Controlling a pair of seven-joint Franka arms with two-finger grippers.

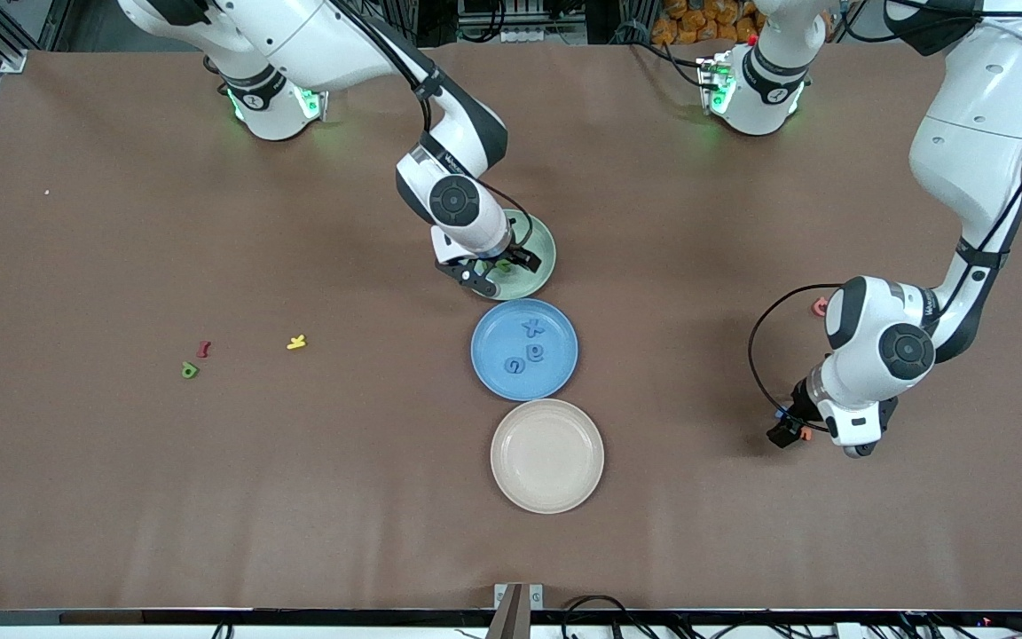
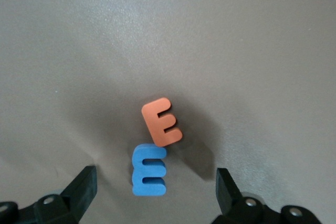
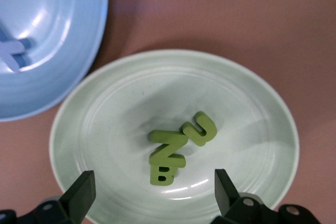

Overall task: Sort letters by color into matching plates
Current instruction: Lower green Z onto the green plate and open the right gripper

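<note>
In the left wrist view, my left gripper's fingers stand low on either side of the blue E, so my left gripper closes on it next.
The pale green plate (image 1: 543,251) holds three green letters (image 3: 168,153) in a small pile. My right gripper (image 1: 500,270) hangs open and empty just above them, also seen in the right wrist view (image 3: 152,192). The blue plate (image 1: 491,337), nearer the front camera, holds three blue letters (image 1: 533,327). A fourth green letter (image 1: 189,370) lies on the table toward the right arm's end. My left gripper (image 1: 790,432) is low over the table at the left arm's end, open, with a blue letter m (image 2: 149,170) between its fingers, touching an orange E (image 2: 161,121).
A beige plate (image 1: 547,455) sits empty, nearer the front camera than the blue plate. A red letter (image 1: 203,348) and a yellow letter (image 1: 296,342) lie by the loose green letter. Another reddish letter (image 1: 820,307) lies by the left arm.
</note>
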